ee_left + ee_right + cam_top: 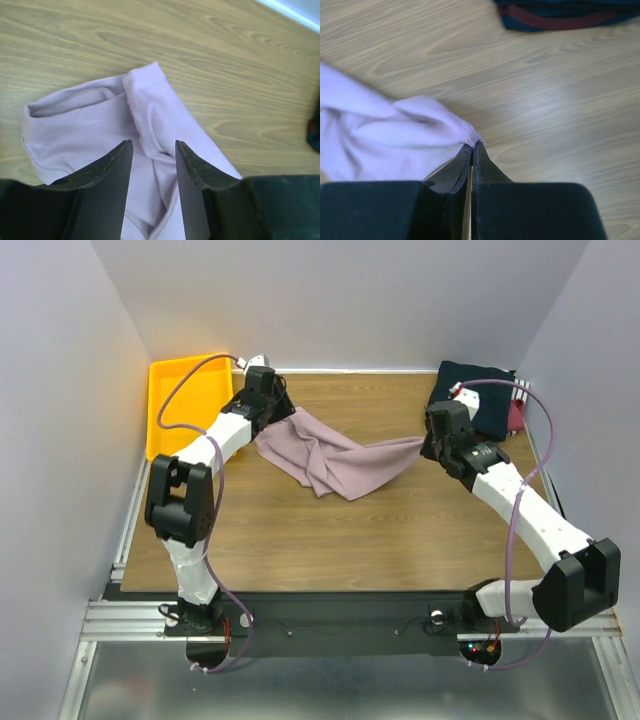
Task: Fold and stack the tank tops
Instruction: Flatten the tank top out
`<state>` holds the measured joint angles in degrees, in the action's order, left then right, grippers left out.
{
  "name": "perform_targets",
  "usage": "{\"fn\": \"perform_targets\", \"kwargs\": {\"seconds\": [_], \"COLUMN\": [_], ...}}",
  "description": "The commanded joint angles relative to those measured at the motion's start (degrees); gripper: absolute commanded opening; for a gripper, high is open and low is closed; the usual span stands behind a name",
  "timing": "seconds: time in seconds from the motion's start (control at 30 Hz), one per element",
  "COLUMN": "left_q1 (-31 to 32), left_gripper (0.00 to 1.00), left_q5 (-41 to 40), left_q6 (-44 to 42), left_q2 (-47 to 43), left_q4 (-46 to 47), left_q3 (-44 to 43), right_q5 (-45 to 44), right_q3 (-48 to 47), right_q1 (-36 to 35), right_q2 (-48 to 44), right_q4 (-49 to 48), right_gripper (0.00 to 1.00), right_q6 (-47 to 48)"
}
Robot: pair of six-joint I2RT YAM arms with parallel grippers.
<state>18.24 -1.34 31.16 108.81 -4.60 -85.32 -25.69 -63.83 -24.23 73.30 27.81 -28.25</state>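
Note:
My left gripper grips the pink tank top's hem corner opposite my right gripper's corner next, to spread the tank top flat for folding.
A dusty pink tank top (330,462) lies crumpled and stretched across the middle of the wooden table. My left gripper (275,416) stands open over its left end. In the left wrist view the jaws (154,143) are apart with the pink cloth (95,130) lying loose beneath them. My right gripper (428,446) is shut on the top's right corner. The right wrist view shows a fold of pink cloth (395,135) pinched at the closed fingertips (472,145). A folded stack of tank tops, dark navy (478,390) over maroon (516,418), sits at the back right.
A yellow plastic tray (180,405) stands at the back left, beside the left arm. White walls close in the table on three sides. The folded stack (560,15) lies just beyond the right gripper. A metal rail runs along the near edge.

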Motion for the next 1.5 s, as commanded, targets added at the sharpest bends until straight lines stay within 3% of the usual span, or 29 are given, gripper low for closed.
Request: {"fn": "perform_targets", "kwargs": {"seconds": [0.0,0.17,0.27,0.37,0.7,0.87,1.23,1.4,1.47], "left_q1": [2.1,7.2,12.9,17.0,19.1,19.1,19.2,19.3,19.2], "left_gripper": [0.51,0.42,0.41,0.43,0.50,0.49,0.45,0.31,0.20], "left_q5": [-0.4,-5.7,-8.8,-11.7,-9.3,-5.7,-5.2,-4.5,-4.5], "left_q6": [1.4,7.8,14.4,19.9,21.0,23.3,26.9,26.5,26.1], "left_q2": [-12.1,-21.3,-25.6,-26.1,-20.0,-14.4,-12.7,-12.6,-13.3], "left_q4": [5.7,7.6,12.1,14.9,24.9,29.0,29.7,29.7,29.6], "left_q3": [6.1,24.0,35.5,41.4,44.3,44.0,45.0,45.1,45.0], "right_q5": [0.9,3.4,4.0,4.8,6.2,6.4,5.7,5.4,5.1], "right_q3": [-0.1,2.6,4.4,5.1,6.0,6.5,7.2,6.9,6.5], "right_q1": [3.2,3.3,3.3,3.3,3.3,3.3,3.3,3.3,3.4], "right_q2": [1.1,1.8,2.2,2.5,1.0,0.6,0.2,0.2,0.3], "right_q4": [-2.3,-4.2,-5.6,-6.0,-6.5,-6.5,-6.6,-6.7,-6.7], "right_gripper": [0.00,0.00,0.00,0.00,0.00,0.01,0.00,0.00,0.01], "right_q6": [-0.4,-1.7,-2.2,-2.6,-2.8,-2.7,-2.7,-2.6,-2.6]}}
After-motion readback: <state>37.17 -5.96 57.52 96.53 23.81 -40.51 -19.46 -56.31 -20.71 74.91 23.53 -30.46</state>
